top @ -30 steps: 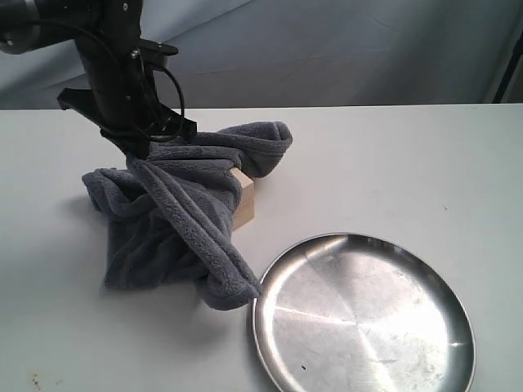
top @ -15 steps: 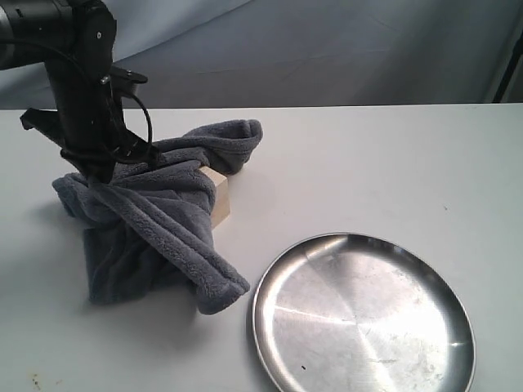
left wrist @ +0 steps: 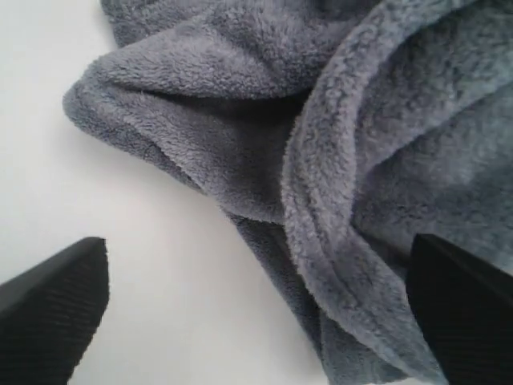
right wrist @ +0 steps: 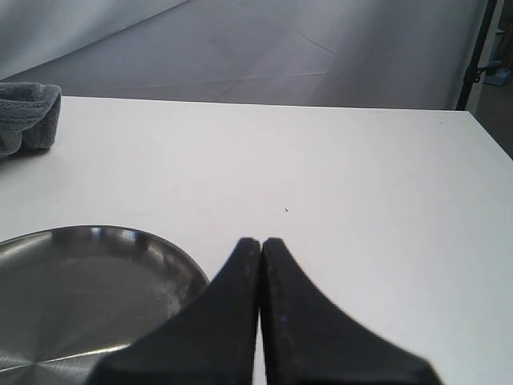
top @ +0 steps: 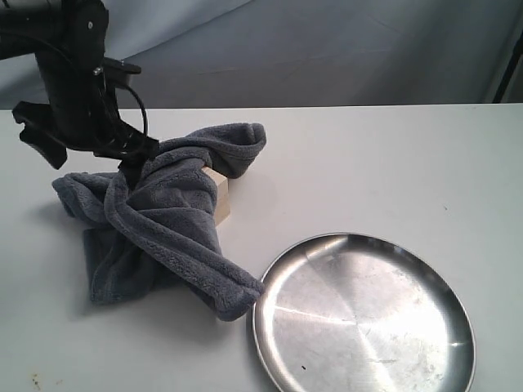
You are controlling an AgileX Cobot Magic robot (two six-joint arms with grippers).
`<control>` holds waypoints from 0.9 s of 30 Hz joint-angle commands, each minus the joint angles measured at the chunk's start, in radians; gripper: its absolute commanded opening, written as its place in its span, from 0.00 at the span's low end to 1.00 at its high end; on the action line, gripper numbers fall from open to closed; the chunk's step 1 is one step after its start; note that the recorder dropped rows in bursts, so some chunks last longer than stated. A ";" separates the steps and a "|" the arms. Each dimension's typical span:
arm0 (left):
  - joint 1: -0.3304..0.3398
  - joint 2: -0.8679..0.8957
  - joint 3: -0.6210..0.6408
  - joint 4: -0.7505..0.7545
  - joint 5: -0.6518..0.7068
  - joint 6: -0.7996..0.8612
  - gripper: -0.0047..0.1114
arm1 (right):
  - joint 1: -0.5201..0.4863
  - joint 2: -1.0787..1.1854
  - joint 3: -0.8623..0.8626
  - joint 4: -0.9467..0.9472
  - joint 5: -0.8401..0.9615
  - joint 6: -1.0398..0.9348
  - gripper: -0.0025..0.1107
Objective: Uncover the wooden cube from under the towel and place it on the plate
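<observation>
I will uncover the wooden cube (top: 219, 198) with my left gripper. It will grab the towel by its raised fold (top: 122, 206).
The dark blue-grey towel (top: 155, 233) lies bunched on the white table, with one fold draped over the wooden cube (top: 219, 198). Only the cube's pale right face and a corner show. My left gripper (top: 86, 159) hovers over the towel's left end, its fingers spread wide. In the left wrist view the towel (left wrist: 337, 144) lies under the left gripper (left wrist: 256, 321), with nothing pinched between the fingers. The steel plate (top: 274, 282) sits at the front right, and a towel corner touches its rim. My right gripper (right wrist: 260, 245) is shut and empty above the plate's (right wrist: 80, 281) edge; it is outside the exterior view.
A grey backdrop (top: 327, 49) rises behind the table's far edge. A towel fold (right wrist: 28, 112) shows at the far side of the right wrist view. Bare tabletop (top: 392, 163) stretches behind the plate.
My left gripper dragged the towel and cube leftward, then opened and let the towel go. The towel's near corner slid back against the plate's rim.
</observation>
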 commanded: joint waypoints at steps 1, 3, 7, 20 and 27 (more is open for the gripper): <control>0.002 -0.078 -0.070 -0.113 -0.001 -0.003 0.86 | 0.003 -0.004 0.004 0.000 -0.010 0.001 0.02; -0.003 -0.106 -0.073 -0.172 -0.001 -0.003 0.85 | 0.003 -0.004 0.004 0.000 -0.010 0.001 0.02; -0.063 -0.116 -0.073 -0.181 -0.001 -0.003 0.78 | 0.003 -0.004 0.004 0.000 -0.010 0.001 0.02; -0.340 0.025 -0.073 -0.046 -0.001 -0.285 0.75 | 0.003 -0.004 0.004 0.000 -0.010 0.001 0.02; -0.358 0.117 -0.073 -0.019 -0.001 -0.372 0.75 | 0.003 -0.004 0.004 0.000 -0.010 0.001 0.02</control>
